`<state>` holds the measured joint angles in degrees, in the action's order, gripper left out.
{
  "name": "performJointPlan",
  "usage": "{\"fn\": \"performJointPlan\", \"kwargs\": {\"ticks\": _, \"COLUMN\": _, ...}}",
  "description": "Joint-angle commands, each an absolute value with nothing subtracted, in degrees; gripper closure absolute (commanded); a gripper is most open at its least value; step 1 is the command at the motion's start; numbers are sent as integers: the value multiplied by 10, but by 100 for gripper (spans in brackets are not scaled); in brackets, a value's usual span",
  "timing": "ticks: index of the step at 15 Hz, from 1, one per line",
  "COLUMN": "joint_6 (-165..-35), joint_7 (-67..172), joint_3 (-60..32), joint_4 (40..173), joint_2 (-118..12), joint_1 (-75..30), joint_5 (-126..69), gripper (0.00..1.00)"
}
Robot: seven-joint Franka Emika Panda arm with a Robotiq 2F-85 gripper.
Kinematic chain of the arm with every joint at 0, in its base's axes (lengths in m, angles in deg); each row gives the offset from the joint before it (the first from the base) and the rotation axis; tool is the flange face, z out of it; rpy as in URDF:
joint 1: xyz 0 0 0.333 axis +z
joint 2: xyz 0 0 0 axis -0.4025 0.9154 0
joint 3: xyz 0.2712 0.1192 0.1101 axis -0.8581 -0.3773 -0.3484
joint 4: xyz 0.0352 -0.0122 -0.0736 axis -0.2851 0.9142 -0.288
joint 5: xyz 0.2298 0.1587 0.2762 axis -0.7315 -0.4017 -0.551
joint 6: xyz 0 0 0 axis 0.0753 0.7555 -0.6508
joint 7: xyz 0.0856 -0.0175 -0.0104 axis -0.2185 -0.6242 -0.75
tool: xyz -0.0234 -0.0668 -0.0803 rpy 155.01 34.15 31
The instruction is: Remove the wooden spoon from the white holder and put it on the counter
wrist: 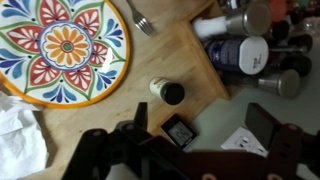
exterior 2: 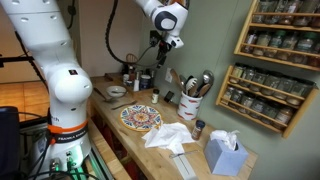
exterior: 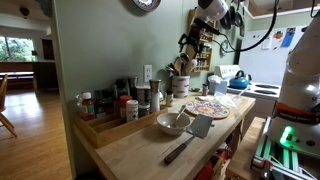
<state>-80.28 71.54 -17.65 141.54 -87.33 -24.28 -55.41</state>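
Observation:
The wooden spoon needs to come out of the white holder and onto the counter, so the gripper should next grab the spoon by its exposed handle above the white holder's rim.
The white holder (exterior 2: 190,104) stands against the wall on the wooden counter and holds several utensils. Among them is a wooden spoon (exterior 2: 177,80). The holder (exterior: 180,86) and spoon (exterior: 180,66) also show from the side. My gripper (exterior 2: 160,48) hangs in the air above the counter, higher than the holder and a little to its side, also seen in an exterior view (exterior: 189,44). In the wrist view its fingers (wrist: 200,125) are spread open with nothing between them. The holder and spoon are out of the wrist view.
A colourful plate (wrist: 65,50) lies on the counter (wrist: 180,60), with a small dark-capped jar (wrist: 168,92) and a small digital timer (wrist: 180,132) below my gripper. A bowl (exterior: 172,122), spatula (exterior: 190,138), white cloth (exterior 2: 168,135), tissue box (exterior 2: 225,155) and spice bottles (exterior: 125,100) are around.

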Motion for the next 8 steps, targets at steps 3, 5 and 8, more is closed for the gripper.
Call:
{"fn": "performJointPlan", "kwargs": {"ticks": 3, "joint_6": -913, "joint_7": 812, "joint_3": -181, "joint_4": 1408, "joint_2": -842, "joint_1": -257, "joint_5": -615, "gripper": 0}}
{"fn": "performJointPlan", "kwargs": {"ticks": 5, "joint_6": -945, "joint_7": 857, "joint_3": -179, "joint_4": 1407, "joint_2": -832, "joint_1": -263, "joint_5": -614, "gripper": 0}}
{"fn": "performJointPlan", "kwargs": {"ticks": 8, "joint_6": -992, "joint_7": 932, "joint_3": -179, "joint_4": 1407, "joint_2": -814, "joint_1": -271, "joint_5": -608, "gripper": 0}}
